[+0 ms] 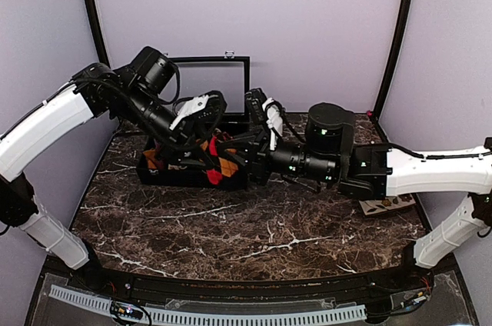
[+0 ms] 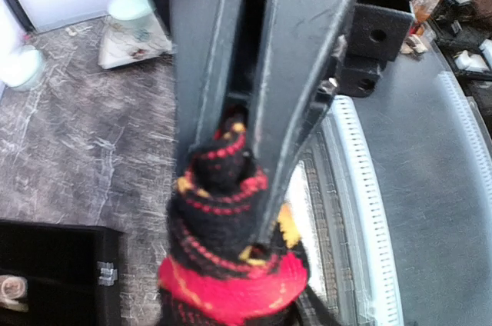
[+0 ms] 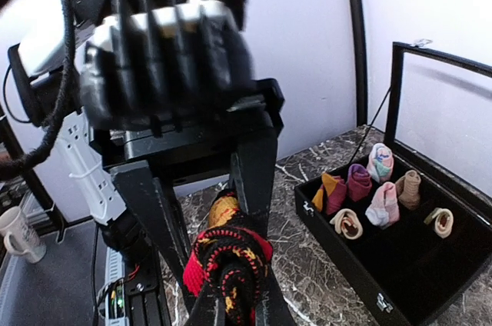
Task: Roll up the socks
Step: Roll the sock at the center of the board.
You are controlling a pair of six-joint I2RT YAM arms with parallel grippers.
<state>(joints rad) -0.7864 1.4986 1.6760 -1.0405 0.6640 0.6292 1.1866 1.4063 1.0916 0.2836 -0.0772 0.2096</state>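
Observation:
Next, to roll the sock, my left gripper takes hold of the sock by its folded end (image 1: 213, 158) (image 2: 234, 289) opposite my right gripper, one fingertip in the fold.
One of the socks (image 1: 217, 158), black knit with red and orange argyle, is bunched into a roll and hangs in the air between both grippers, above the black box's right end. My right gripper (image 3: 234, 299) is shut on the roll's (image 3: 231, 253) lower end. My left gripper (image 2: 231, 207) comes from the other side with its fingers (image 2: 296, 111) slightly parted and straddling the roll (image 2: 219, 218); one finger presses into its fold and the other stands just off it. In the top view the left gripper (image 1: 201, 149) and right gripper (image 1: 233, 154) meet tip to tip. No other long sock shows.
An open black box (image 3: 346, 264) with several small sock rolls (image 3: 382, 203) in it sits on the marble table (image 1: 231, 234), with its lid (image 1: 211, 84) standing upright behind. A leaf-patterned tray (image 1: 388, 204) lies at the right edge. A white cup (image 2: 23, 68) stands off the table.

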